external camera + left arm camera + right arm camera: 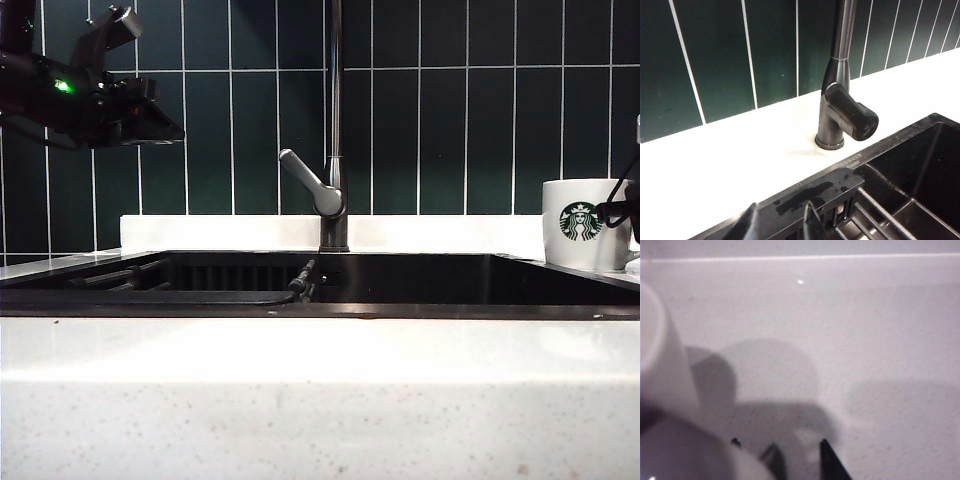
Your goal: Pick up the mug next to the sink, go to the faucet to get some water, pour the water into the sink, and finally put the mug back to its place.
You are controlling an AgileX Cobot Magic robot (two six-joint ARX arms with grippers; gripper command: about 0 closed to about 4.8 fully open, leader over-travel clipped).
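My right gripper picks up the white mug next by its handle, to carry the mug to the faucet for water.
The white mug (582, 224) with the green logo stands on the stone to the right of the sink (450, 311). My right gripper (624, 212) is a dark shape at the mug's right side, at the picture's edge. In the right wrist view the mug (662, 370) is a close white blur and the right gripper (782, 455) is open; a blurred white part of the mug covers one finger. The tall dark faucet (335, 120) rises behind the sink's middle. My left gripper (165, 125) hangs high at the left, open and empty (779, 222), over the sink rim (805, 195) near the faucet (840, 75).
A dark rack (130, 275) lies in the sink's left part, seen also as bars (880, 215). The faucet's grey lever (310, 180) points left and up. A white ledge (220, 232) and a dark green tiled wall (470, 110) stand behind. The speckled counter front (320, 410) is nearest.
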